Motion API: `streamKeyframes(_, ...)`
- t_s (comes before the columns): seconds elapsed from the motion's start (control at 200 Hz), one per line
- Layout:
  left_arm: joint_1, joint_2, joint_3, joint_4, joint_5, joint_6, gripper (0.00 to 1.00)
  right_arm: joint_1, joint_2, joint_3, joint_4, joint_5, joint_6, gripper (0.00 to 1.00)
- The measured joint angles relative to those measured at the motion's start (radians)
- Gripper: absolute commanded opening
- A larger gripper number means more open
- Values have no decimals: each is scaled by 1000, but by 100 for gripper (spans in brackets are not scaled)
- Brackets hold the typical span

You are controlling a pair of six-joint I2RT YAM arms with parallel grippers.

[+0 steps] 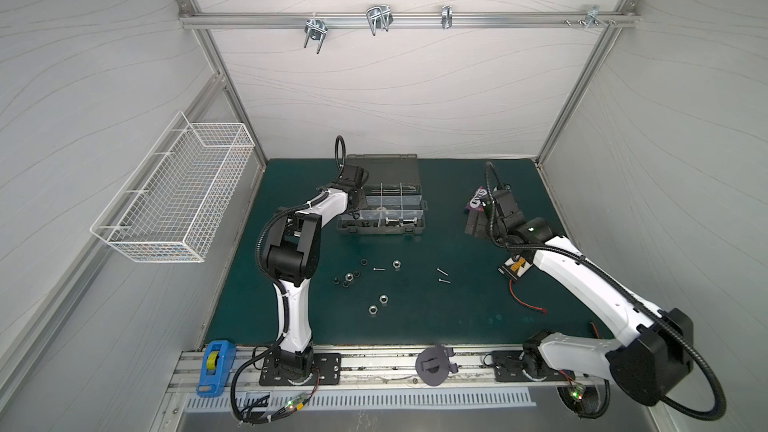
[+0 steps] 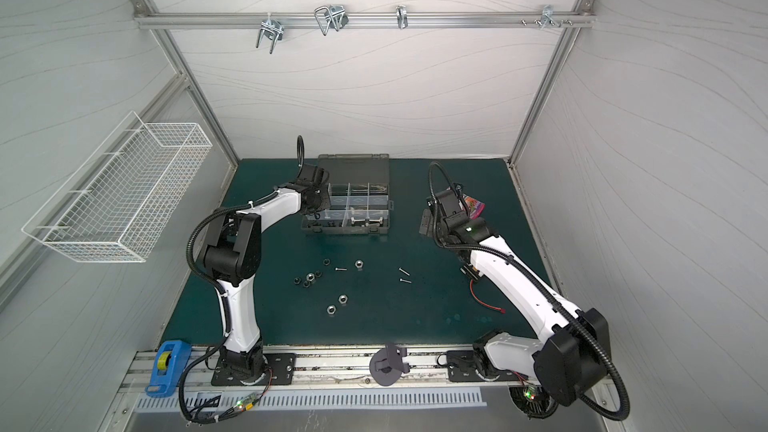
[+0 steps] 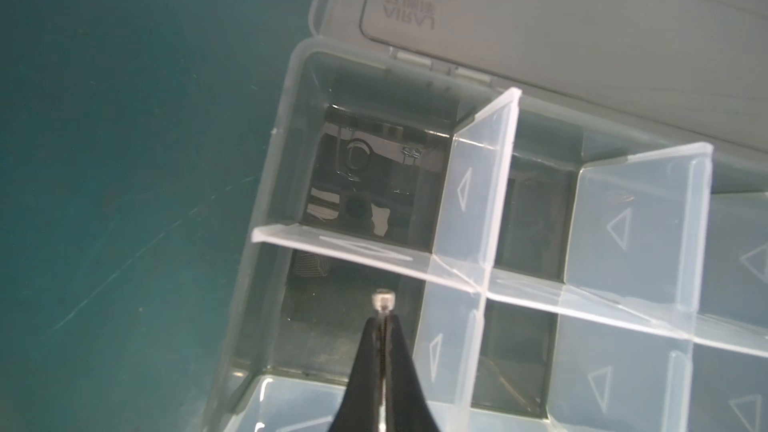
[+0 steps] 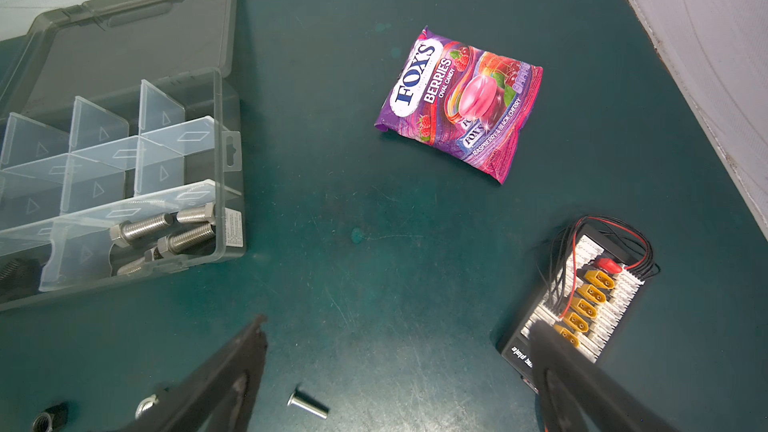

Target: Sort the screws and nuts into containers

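Note:
The silver screw's head (image 3: 383, 300) hangs below my left gripper's fingers, inside the sides of the case's section. The screw would drop in, so it is time to open now.
The grey organizer case (image 1: 409, 224) lies open at the back middle of the mat, its containers (image 3: 345, 326) split by translucent dividers. My left gripper (image 3: 382, 320) is shut on a thin silver screw (image 3: 382, 300) and hangs over a compartment at the case's left edge. Stout bolts (image 4: 166, 234) lie in a front compartment. On the mat are silver nuts (image 1: 396, 263), black nuts (image 1: 347, 278) and thin screws (image 1: 443, 276). My right gripper (image 4: 399, 338) stands open and empty over the mat right of the case, with one screw (image 4: 307, 405) near it.
A purple candy bag (image 4: 457, 105) and a black connector board (image 4: 582, 305) with red wires lie at the right. A white wire basket (image 1: 174, 197) hangs on the left wall. A blue tape dispenser (image 1: 214, 367) sits at the front left.

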Motion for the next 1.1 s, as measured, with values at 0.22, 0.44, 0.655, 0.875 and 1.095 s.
streamKeyframes(0.22, 0, 0, 1, 0, 14, -3, 29, 0, 10, 0, 0, 0, 0, 99)
streamKeyframes(0.44, 3, -23, -10, 1, 20, -5, 31, 0, 15, 0, 0, -4, 0, 99)
streamKeyframes(0.655, 0, -136, -88, 1, 26, -22, 33, 0, 15, 0, 0, -8, 1, 99)
streamKeyframes(0.875, -52, -352, -264, 0, 18, -42, 38, 0, 21, 0, 0, -15, 5, 99)
streamKeyframes(1.095, -209, -522, -436, -38, -20, -42, 52, -6, 29, 0, 0, -19, 5, 99)
